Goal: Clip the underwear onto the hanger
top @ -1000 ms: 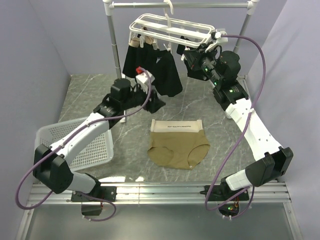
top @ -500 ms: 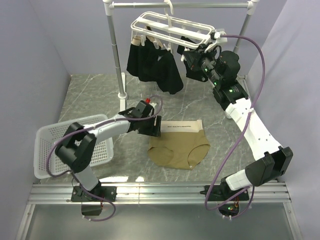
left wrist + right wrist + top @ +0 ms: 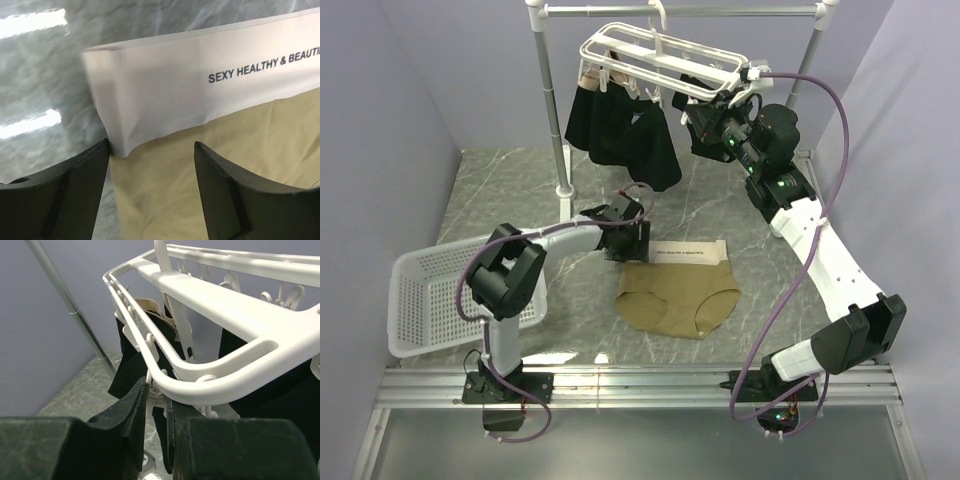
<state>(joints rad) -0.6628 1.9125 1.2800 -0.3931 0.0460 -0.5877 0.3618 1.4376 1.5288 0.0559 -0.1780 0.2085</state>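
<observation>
My left gripper picks up the tan underwear (image 3: 680,295) just below the corner of its pale waistband next, leaving the waistband's edge free to clip.
The tan underwear (image 3: 680,295) lies flat on the marble table, its pale lettered waistband (image 3: 200,90) at the far side. My left gripper (image 3: 632,240) is low at the waistband's left corner. Its jaws are open and straddle the fabric edge just below the band (image 3: 151,145); nothing is pinched. The white hanger (image 3: 660,55) hangs from the rack's top bar. My right gripper (image 3: 692,108) reaches up under its right end and is shut on one small white clip (image 3: 158,390) below the frame (image 3: 225,315).
Black garments (image 3: 625,135) hang from the hanger's clips on the left side. The rack's upright pole (image 3: 552,100) stands on a base (image 3: 565,190) behind the left gripper. A white mesh basket (image 3: 420,290) sits at the table's left edge.
My left arm swung from beside the pole down and right to the waistband's left corner, jaws still open. The right arm kept its hold; the hanger swayed slightly.
</observation>
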